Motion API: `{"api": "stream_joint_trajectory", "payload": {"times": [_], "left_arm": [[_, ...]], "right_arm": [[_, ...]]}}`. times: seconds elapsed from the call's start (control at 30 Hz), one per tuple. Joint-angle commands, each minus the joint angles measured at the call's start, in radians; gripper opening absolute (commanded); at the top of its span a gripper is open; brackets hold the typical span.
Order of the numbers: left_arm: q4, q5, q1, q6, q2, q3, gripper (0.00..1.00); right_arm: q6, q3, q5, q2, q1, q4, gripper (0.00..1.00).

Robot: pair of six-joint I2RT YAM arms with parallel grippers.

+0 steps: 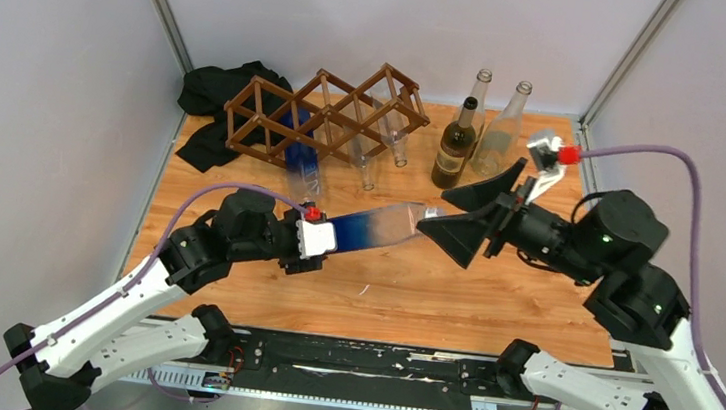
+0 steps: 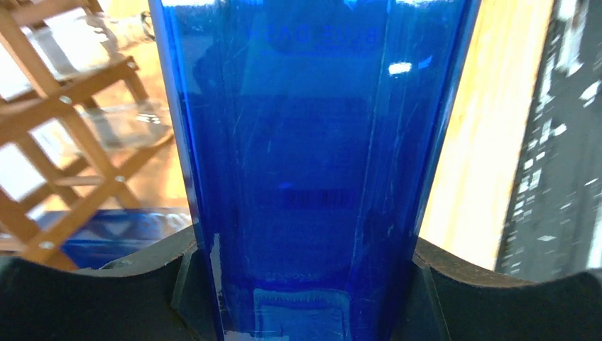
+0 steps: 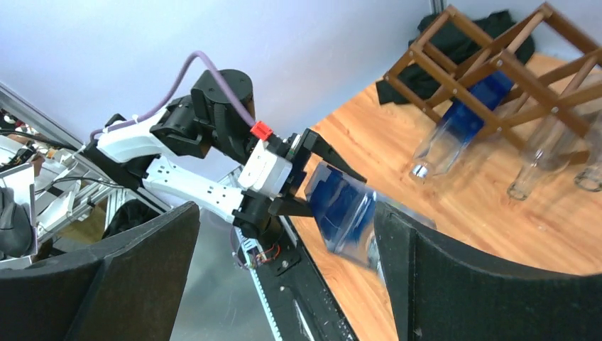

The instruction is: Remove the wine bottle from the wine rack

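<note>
My right gripper grabs the bottle by its clear neck end (image 1: 410,220) next, which leaves the blue base free to stand on the tabletop.
My left gripper (image 1: 324,237) is shut on the base end of a blue wine bottle (image 1: 377,225) and holds it level above the table, in front of the rack. The blue glass fills the left wrist view (image 2: 298,142) between the left gripper's (image 2: 302,270) fingers. My right gripper (image 1: 442,213) is open, its black fingers spread near the bottle's clear neck end. In the right wrist view the bottle (image 3: 341,213) lies close to the right finger (image 3: 483,284). The brown lattice wine rack (image 1: 323,111) stands at the back left with another blue bottle (image 1: 304,154) in it.
Two clear bottles (image 1: 365,161) hang in the rack. A dark bottle (image 1: 455,144) and two clear bottles (image 1: 503,128) stand upright at the back right. A black cloth (image 1: 217,91) lies behind the rack. Grey walls close in the left, right and back.
</note>
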Motion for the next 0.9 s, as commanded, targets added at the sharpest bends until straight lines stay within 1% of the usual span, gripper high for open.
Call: {"api": "stream_joint_trajectory", "payload": {"times": [0.0, 0.2, 0.33, 0.43, 0.5, 0.67, 0.8, 0.87], "left_arm": [[0.226, 0.128, 0.017, -0.344, -0.035, 0.076, 0.00], [0.314, 0.294, 0.117, -0.578, 0.029, 0.145, 0.00], [0.349, 0.476, 0.165, -0.725, 0.095, 0.198, 0.00], [0.417, 0.613, 0.169, -0.829, 0.132, 0.219, 0.00], [0.434, 0.655, 0.169, -0.852, 0.140, 0.226, 0.00], [0.420, 0.729, 0.169, -0.853, 0.143, 0.246, 0.00], [0.424, 0.840, 0.168, -0.904, 0.157, 0.248, 0.00], [0.424, 0.873, 0.169, -0.918, 0.160, 0.248, 0.00]], "right_arm": [[-0.069, 0.039, 0.085, -0.037, -0.010, -0.037, 0.96], [-0.079, 0.020, 0.097, -0.078, -0.010, -0.060, 0.97], [-0.064, -0.010, 0.086, -0.070, -0.010, -0.059, 0.97], [-0.054, -0.033, 0.068, -0.050, -0.010, -0.034, 0.97], [-0.044, -0.052, 0.045, -0.032, -0.010, -0.007, 0.98], [-0.022, -0.088, -0.013, 0.030, -0.011, 0.063, 0.98], [0.006, -0.118, -0.066, 0.069, -0.010, 0.171, 0.98], [0.025, -0.137, -0.092, 0.083, -0.010, 0.235, 0.98]]}}
